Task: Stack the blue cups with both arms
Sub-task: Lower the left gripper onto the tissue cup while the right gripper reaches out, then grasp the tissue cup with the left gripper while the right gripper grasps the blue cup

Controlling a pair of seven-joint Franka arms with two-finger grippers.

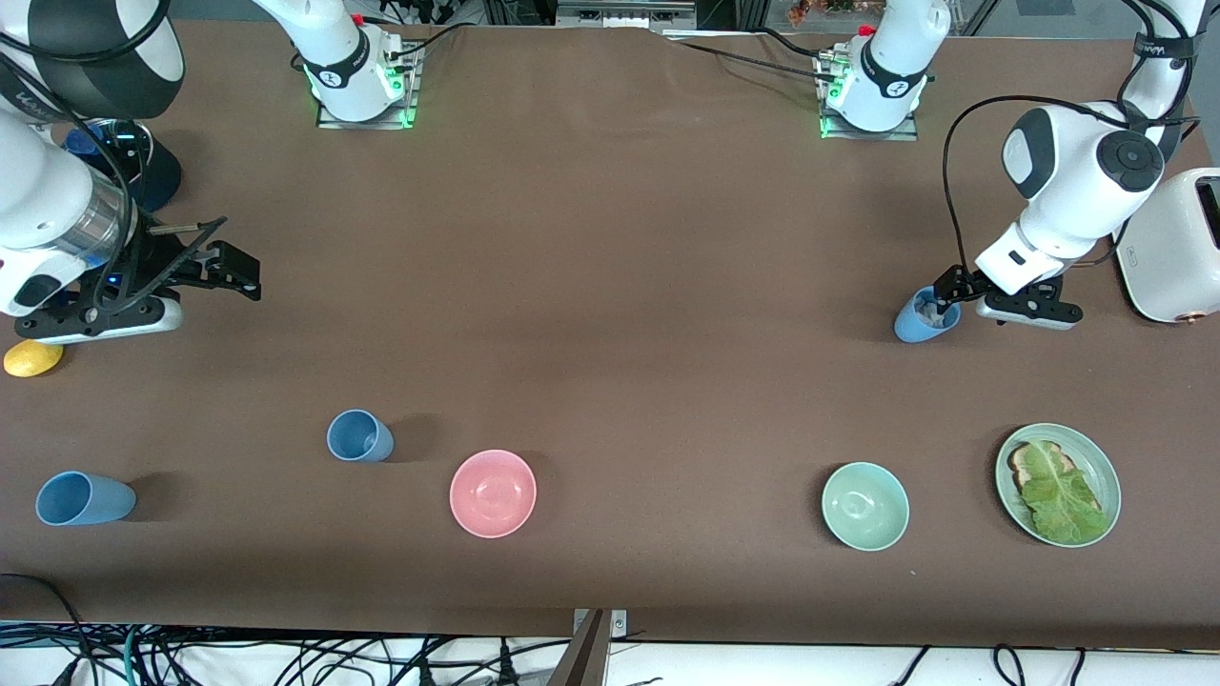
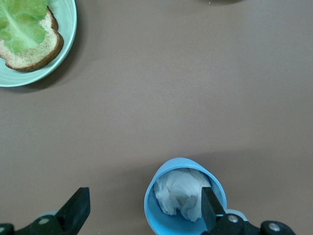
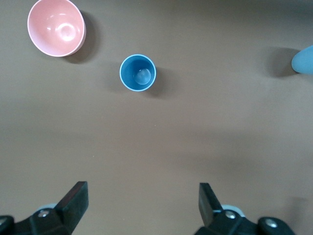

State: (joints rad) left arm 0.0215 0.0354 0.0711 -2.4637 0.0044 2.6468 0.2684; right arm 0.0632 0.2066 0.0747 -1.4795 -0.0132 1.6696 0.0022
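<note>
The left gripper's fingers are high at the blue cup's opening (image 2: 171, 166) over crumpled paper (image 2: 177, 193), so the left gripper needs to go lower before it closes on the blue cup.
Three blue cups show. One blue cup (image 1: 923, 319) with crumpled white paper inside stands toward the left arm's end; it also shows in the left wrist view (image 2: 166, 215). My left gripper (image 1: 953, 297) (image 2: 144, 201) is open just over it: one finger sits at the cup's mouth over the paper, the other well clear beside it. A second blue cup (image 1: 359, 436) (image 3: 138, 72) stands empty near the pink bowl. A third blue cup (image 1: 84, 498) (image 3: 303, 59) is at the right arm's end. My right gripper (image 1: 229, 259) (image 3: 143, 193) is open and empty over bare table.
A pink bowl (image 1: 493, 493) (image 3: 55, 27) and a pale green bowl (image 1: 865, 506) sit near the front edge. A green plate (image 1: 1106, 476) (image 2: 66, 29) holds bread and lettuce. A white toaster (image 1: 1177, 248), a yellow fruit (image 1: 33, 358) and a dark pan (image 1: 143, 167) stand at the table's ends.
</note>
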